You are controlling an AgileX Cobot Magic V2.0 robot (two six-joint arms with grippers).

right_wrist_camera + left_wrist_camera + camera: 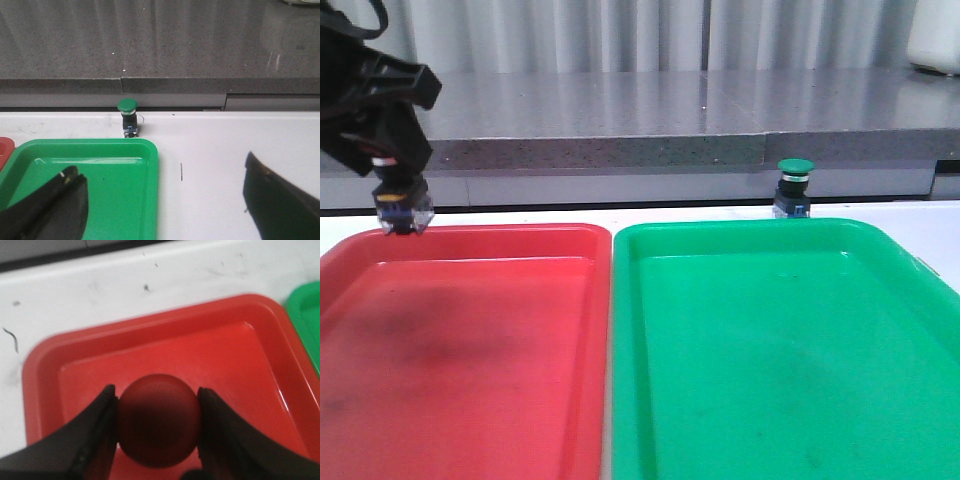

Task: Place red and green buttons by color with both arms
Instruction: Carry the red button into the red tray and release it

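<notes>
The red button's base [405, 222] is still above the red tray [470, 330], so the button moves down in my left gripper next, before its release.
My left gripper [382, 148] is shut on the red button [402, 206] and holds it by its cap, base hanging down, above the far left corner of the red tray [470, 330]. In the left wrist view the dark red cap [159, 425] fills the space between the two fingers of the left gripper [156, 392], with the red tray [250, 350] below. The green button [794, 188] stands upright on the white table just behind the green tray [770, 340]. It also shows in the right wrist view [127, 118]. My right gripper [162, 200] is wide open and empty, well short of it.
Part of the green tray lies under my right gripper's one finger [65, 205]. A raised grey ledge [650, 125] runs along the back of the white table [225, 145], close behind the green button.
</notes>
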